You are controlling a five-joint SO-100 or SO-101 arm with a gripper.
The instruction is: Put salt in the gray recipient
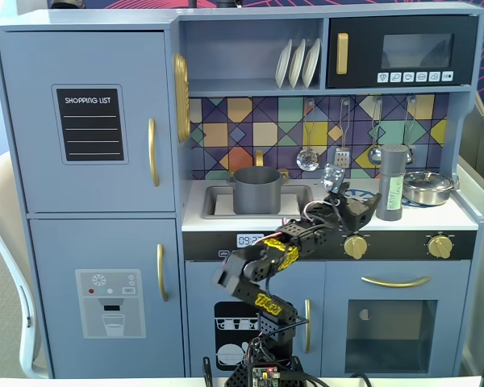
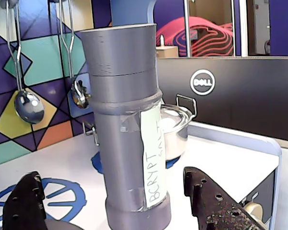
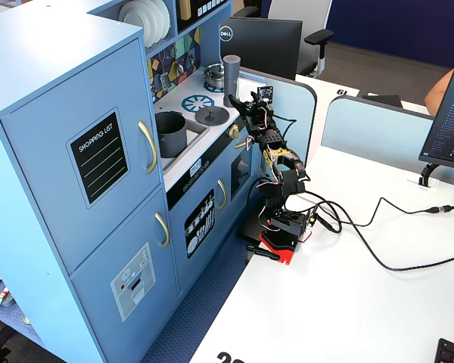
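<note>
My gripper picks up the salt by its labeled cylindrical body [image 1: 393, 190] next, to shake salt into the gray recipient [image 1: 256, 189].
The salt [image 2: 127, 143], a tall gray cylinder with a pale green label, stands upright on the white stovetop, also seen as the salt [image 1: 393, 183] and the salt [image 3: 231, 69]. My gripper [image 2: 120, 206] is open, its two black fingers [image 2: 24, 203] flanking the salt's base with gaps on both sides and touching nothing. From the front, the gripper [image 1: 369, 203] sits just left of the salt. The gray recipient [image 1: 256, 189] stands in the sink to the left, shown too as the gray recipient [image 3: 170, 133].
A shiny steel lidded pan [image 2: 176, 128] stands right behind the salt, the same pan [image 1: 427, 187] being at the counter's right end. A flat gray lid [image 3: 212, 115] lies between sink and salt. Ladles [image 2: 29, 105] hang on the tiled backsplash. A Dell monitor [image 2: 201, 81] stands beyond the counter.
</note>
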